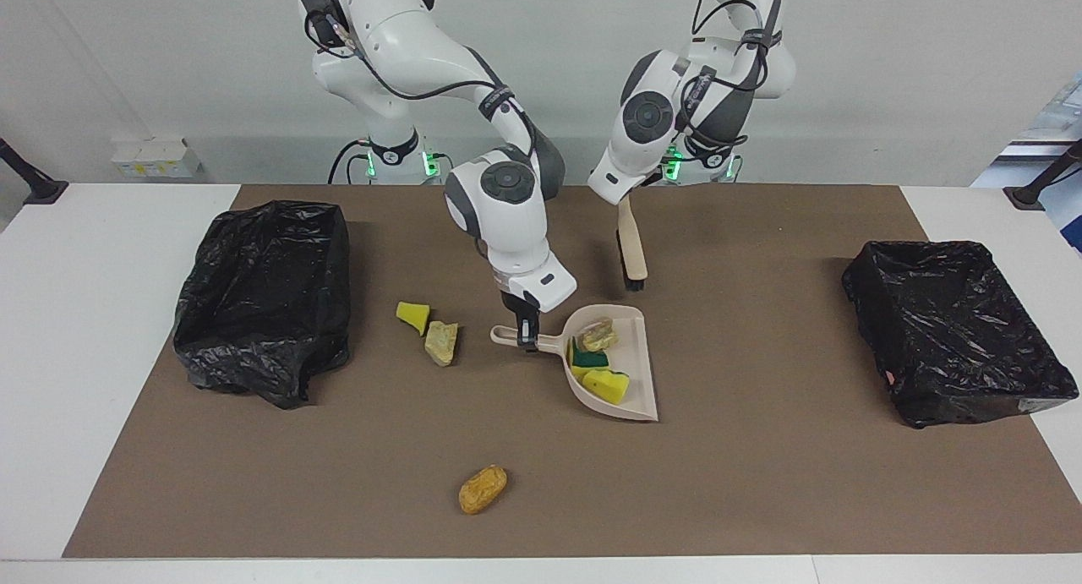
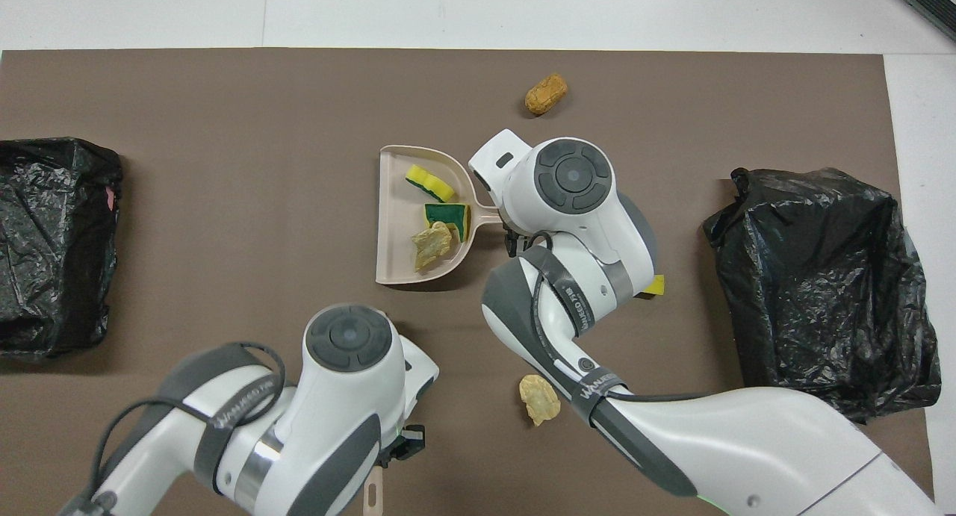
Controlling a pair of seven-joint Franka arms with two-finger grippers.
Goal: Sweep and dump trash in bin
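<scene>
The brush handle (image 2: 373, 493) in my left gripper is hanging above the brown mat, so it's too early to let go. I should keep holding the brush and lower it about 6 cm first, then open the gripper.
My right gripper (image 1: 527, 337) is shut on the handle of the beige dustpan (image 1: 642, 373) in the middle of the brown mat. In the dustpan (image 2: 392, 225) lie three pieces of trash: a tan lump (image 1: 598, 335), a green-backed sponge (image 1: 589, 357) and a yellow sponge scrap (image 1: 607, 385). My left gripper (image 1: 623, 202) is shut on the brush (image 1: 631, 250), which hangs bristles-down above the mat, closer to the robots than the dustpan. Loose trash remains on the mat: a yellow scrap (image 1: 412, 316), two tan lumps (image 1: 441, 342) and an orange-brown lump (image 1: 483, 488).
Two black bag-lined bins stand on the mat, one (image 1: 262, 297) at the right arm's end and one (image 1: 955, 326) at the left arm's end. White tabletop (image 1: 84, 356) borders the mat.
</scene>
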